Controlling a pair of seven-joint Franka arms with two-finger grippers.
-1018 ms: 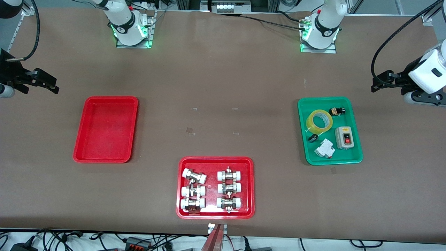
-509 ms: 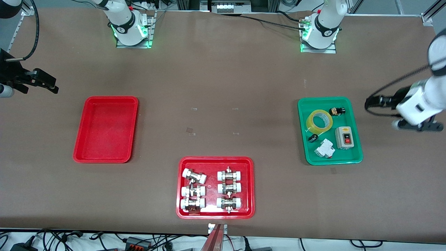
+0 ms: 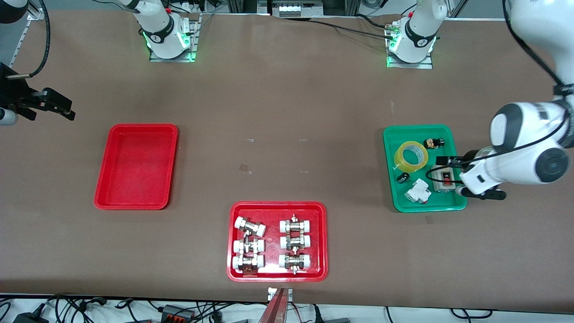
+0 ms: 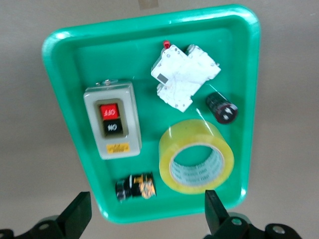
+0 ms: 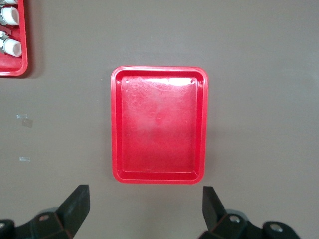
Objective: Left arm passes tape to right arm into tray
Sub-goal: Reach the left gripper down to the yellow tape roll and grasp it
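My left gripper grabs the tape by its ring wall [image 3: 401, 156] [image 4: 171, 158] next, so the rest of the ring stays free for my right gripper.
The tape [image 3: 410, 157] lies flat in the green tray [image 3: 426, 204], in the part farther from the front camera. My left gripper [image 3: 445, 164] hangs open and empty over the green tray, above the side toward the left arm's end. In the left wrist view the tape [image 4: 192, 133] lies near one fingertip of that gripper [image 4: 147, 219]. The narrower red tray [image 3: 136, 166] sits empty toward the right arm's end. My right gripper [image 3: 67, 111] waits open and empty above the table beside it; the right wrist view shows the gripper [image 5: 144, 209] and the tray [image 5: 158, 124].
The green tray also holds a grey switch box [image 4: 112, 119], a white breaker [image 4: 183, 79] and two small black parts [image 4: 222, 108], [image 4: 135, 187]. A wider red tray [image 3: 278, 204] with several pipe fittings sits nearest the front camera, mid-table.
My left arm has swung in from the table's end and now holds its gripper over the green tray. The right arm and the tape have not moved.
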